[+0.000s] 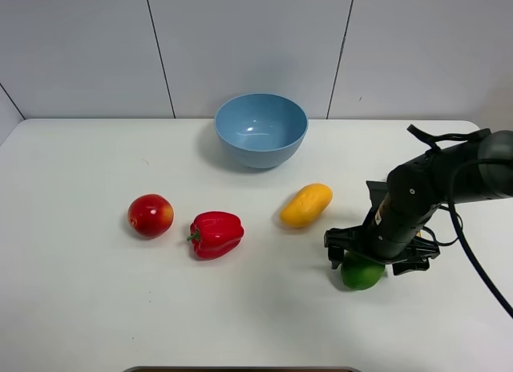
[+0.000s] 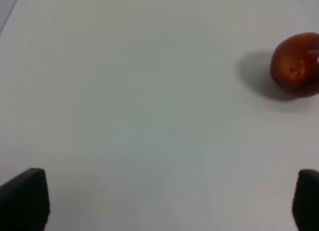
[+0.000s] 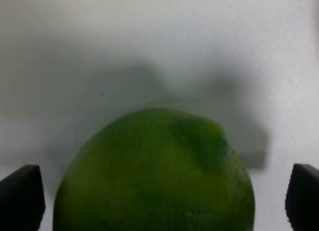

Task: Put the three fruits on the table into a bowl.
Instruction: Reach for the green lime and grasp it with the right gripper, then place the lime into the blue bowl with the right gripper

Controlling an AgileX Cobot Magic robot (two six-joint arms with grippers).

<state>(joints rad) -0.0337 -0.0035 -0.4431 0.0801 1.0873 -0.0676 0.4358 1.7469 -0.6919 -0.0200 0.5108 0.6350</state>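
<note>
The fingers of my right gripper reach down on either side of the green lime in the wrist view. They need to close on the lime, and closing now would hold it.
A green lime (image 1: 361, 274) (image 3: 154, 176) lies on the white table (image 1: 80, 308) at the front right. My right gripper (image 1: 377, 262) (image 3: 159, 201) is lowered over it, open, one finger on each side and a gap to each. The yellow-orange mango (image 1: 306, 205) lies in the middle, and the red apple (image 1: 151, 215) (image 2: 296, 65) is on the left. Behind them, at the back centre, stands the light-blue bowl (image 1: 260, 151), with nothing in it. My left gripper (image 2: 159, 198) is open over bare tabletop, away from the apple, and the exterior high view does not show it.
A red bell pepper (image 1: 216, 234) with a green stem lies between the apple and the mango. A grey panelled wall runs behind the table. A dark edge shows at the table's front.
</note>
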